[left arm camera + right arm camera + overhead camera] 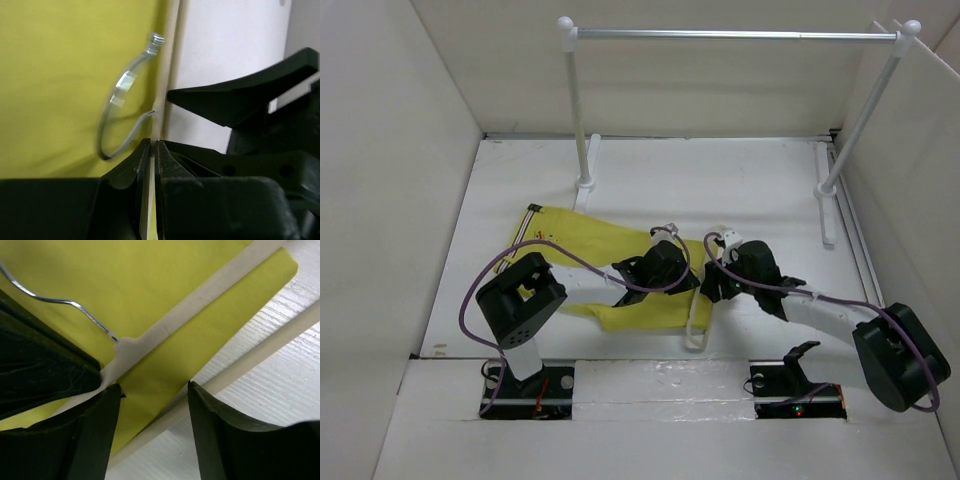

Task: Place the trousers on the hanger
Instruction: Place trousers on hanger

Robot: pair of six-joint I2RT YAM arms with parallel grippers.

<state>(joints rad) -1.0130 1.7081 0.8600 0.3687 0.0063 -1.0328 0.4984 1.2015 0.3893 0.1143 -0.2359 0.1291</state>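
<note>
The trouser edge lies between my right gripper's fingers down at the cloth, so it is time to close now. Closing now would catch the edge.
The mustard-yellow trousers (585,245) lie flat on the white table, waistband at the far left. The cream-white hanger (696,325) lies over their right end, its metal hook (120,107) resting on the cloth. My left gripper (678,272) is shut on a thin arm of the hanger (165,75), which runs up from between the jaws (152,144). Beside it, my right gripper (718,285) stands open just above the trouser leg (165,370) and the hanger's lower bar (250,360), with nothing held between its fingers (154,387).
A silver rail (735,34) on two white posts stands at the back of the table, its feet (585,183) near the trousers' far edge. White walls (380,200) close in both sides. Both arms meet at the table's middle.
</note>
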